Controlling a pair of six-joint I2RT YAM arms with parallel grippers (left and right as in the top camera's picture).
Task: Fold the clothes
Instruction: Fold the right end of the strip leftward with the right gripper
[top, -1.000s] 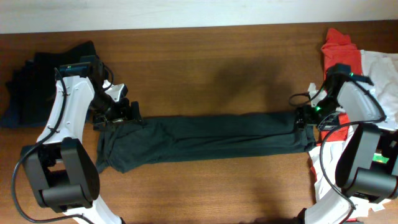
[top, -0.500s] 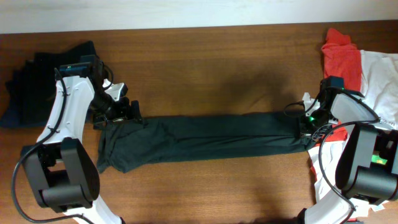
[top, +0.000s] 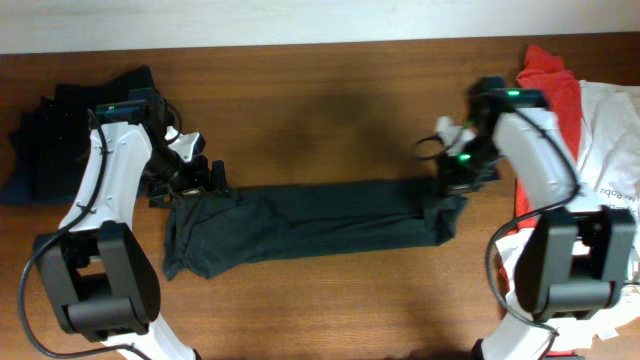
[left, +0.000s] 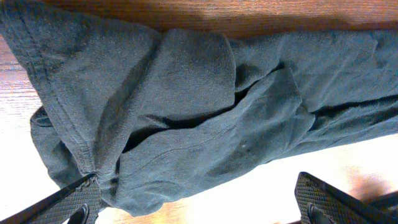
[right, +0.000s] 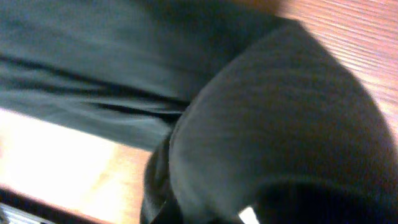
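Observation:
Next, the left gripper picks up the dark garment by its bunched loose end, to fold that end over the garment's middle.
A dark grey-black garment (top: 300, 218) lies as a long folded strip across the middle of the table. My left gripper (top: 195, 183) hovers at its bunched left end, open; in the left wrist view the cloth (left: 186, 106) crosses the frame, with bare table above and below it, and both fingertips (left: 74, 200) stand wide apart at the bottom corners, the left one touching the hem. My right gripper (top: 455, 180) is shut on the strip's right end, which is lifted and pulled leftward. In the right wrist view dark cloth (right: 280, 124) covers the fingers.
A heap of dark clothes (top: 50, 130) sits at the back left. A red garment (top: 550, 85) and white garments (top: 610, 140) are piled at the right edge. Bare wooden table (top: 330, 100) lies behind and in front of the strip.
My right gripper closed on the garment's right end and carried it up and to the left, shortening the strip. The left gripper stayed in place and opened slightly wider.

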